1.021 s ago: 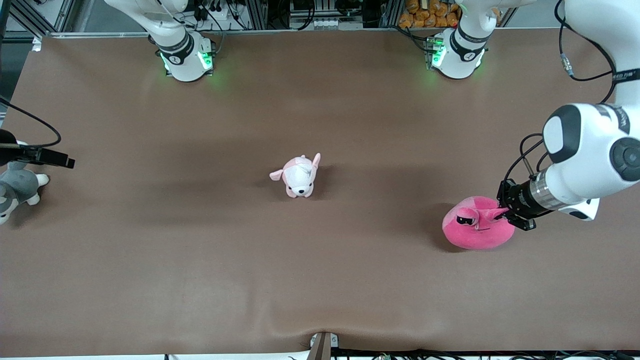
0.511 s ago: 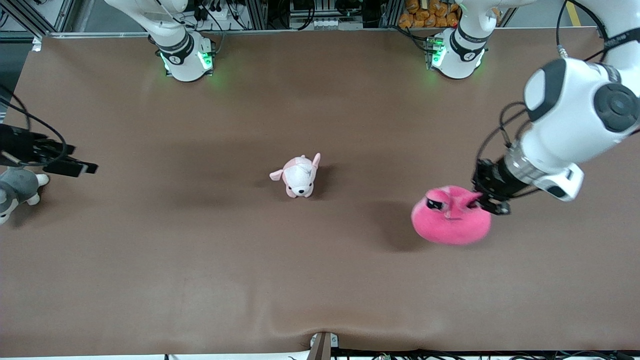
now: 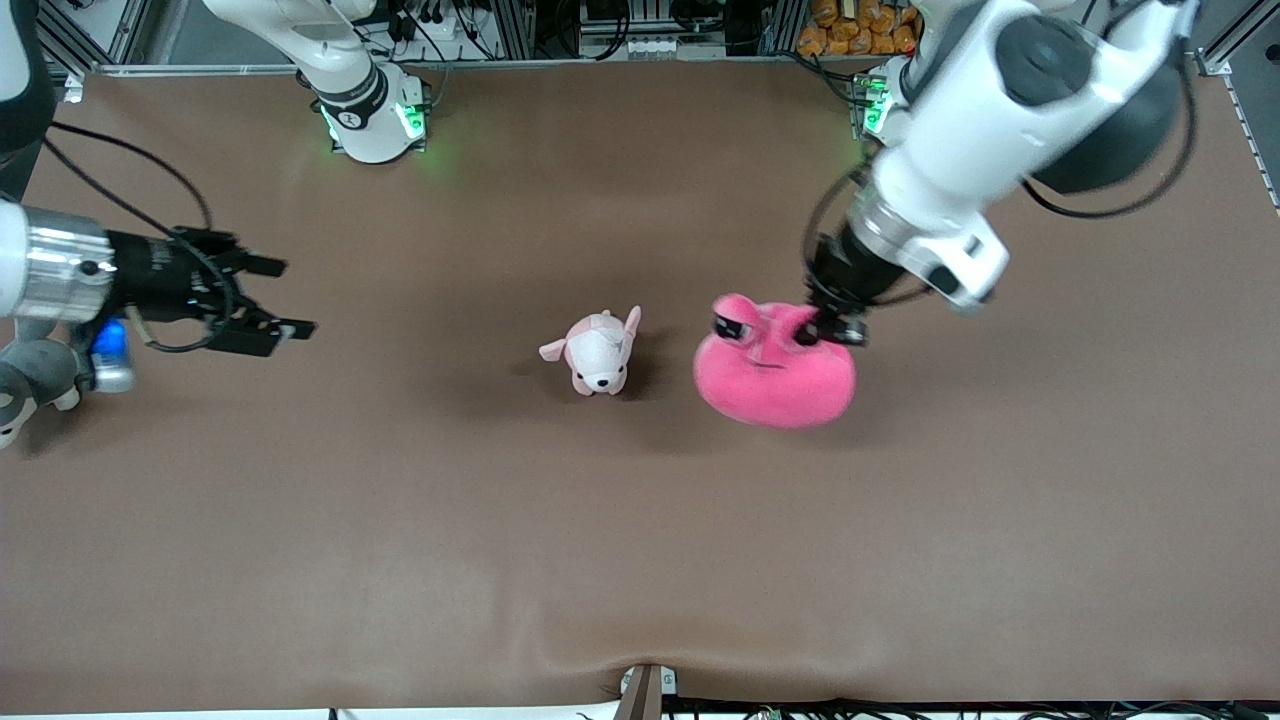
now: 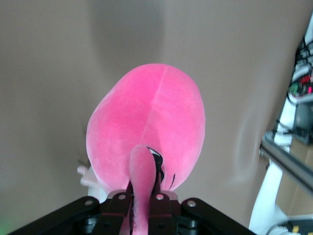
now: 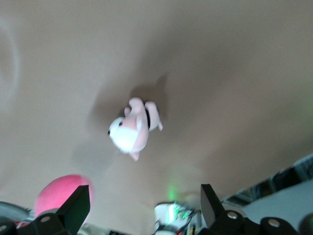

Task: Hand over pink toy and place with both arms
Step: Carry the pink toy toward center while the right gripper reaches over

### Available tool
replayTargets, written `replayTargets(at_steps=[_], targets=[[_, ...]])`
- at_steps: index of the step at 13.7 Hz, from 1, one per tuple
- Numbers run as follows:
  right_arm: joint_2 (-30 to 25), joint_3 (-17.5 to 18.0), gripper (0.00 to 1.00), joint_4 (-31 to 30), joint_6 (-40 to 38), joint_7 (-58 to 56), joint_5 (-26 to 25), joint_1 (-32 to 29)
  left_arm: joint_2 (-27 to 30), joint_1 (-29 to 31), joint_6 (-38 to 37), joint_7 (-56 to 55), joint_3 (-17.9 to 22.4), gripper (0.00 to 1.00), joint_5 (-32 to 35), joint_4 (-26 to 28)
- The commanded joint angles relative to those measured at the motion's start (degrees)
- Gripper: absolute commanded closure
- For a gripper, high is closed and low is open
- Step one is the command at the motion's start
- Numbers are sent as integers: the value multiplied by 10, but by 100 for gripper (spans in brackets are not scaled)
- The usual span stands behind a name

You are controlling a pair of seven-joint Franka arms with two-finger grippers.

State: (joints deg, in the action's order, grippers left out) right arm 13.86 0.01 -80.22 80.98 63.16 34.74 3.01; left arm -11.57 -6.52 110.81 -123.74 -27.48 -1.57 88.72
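My right gripper needs to complete the handover next, so it should grab the pink toy's free bump (image 3: 734, 311) with the sleepy eye on it.
The pink toy (image 3: 775, 365), a large round hot-pink plush with dark sleepy eyes, hangs in the air over the middle of the table, beside the small dog plush. My left gripper (image 3: 832, 328) is shut on one of its ears; in the left wrist view the ear (image 4: 143, 181) is pinched between the fingers at my left gripper (image 4: 145, 203) and the body (image 4: 146, 122) hangs below. My right gripper (image 3: 268, 297) is open and empty over the table at the right arm's end. The right wrist view shows its gripper (image 5: 142, 208) wide open, with the pink toy (image 5: 61, 193) at the edge.
A small pale pink-and-white dog plush (image 3: 598, 352) stands on the brown table, also in the right wrist view (image 5: 133, 129). A grey-and-white plush (image 3: 30, 378) lies at the right arm's end, partly under that arm. The arm bases (image 3: 365, 110) stand along the table edge farthest from the camera.
My left gripper has lifted the pink toy off the table and carried it toward the middle, beside the dog plush. My right gripper has moved in from the table's end toward the middle.
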Motion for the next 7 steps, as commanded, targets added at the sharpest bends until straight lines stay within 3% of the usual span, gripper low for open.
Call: replayTargets(at_steps=[1, 4, 7], targets=[[-2, -4, 0, 3, 21, 92, 34, 39, -35, -48, -12, -56, 0, 100, 20, -59], [2, -4, 0, 2, 77, 178, 35, 73, -63, -91, -10, -98, 4, 100, 20, -92], [27, -4, 0, 2, 119, 286, 74, 98, -64, -112, 24, -133, 5, 100, 20, -98]])
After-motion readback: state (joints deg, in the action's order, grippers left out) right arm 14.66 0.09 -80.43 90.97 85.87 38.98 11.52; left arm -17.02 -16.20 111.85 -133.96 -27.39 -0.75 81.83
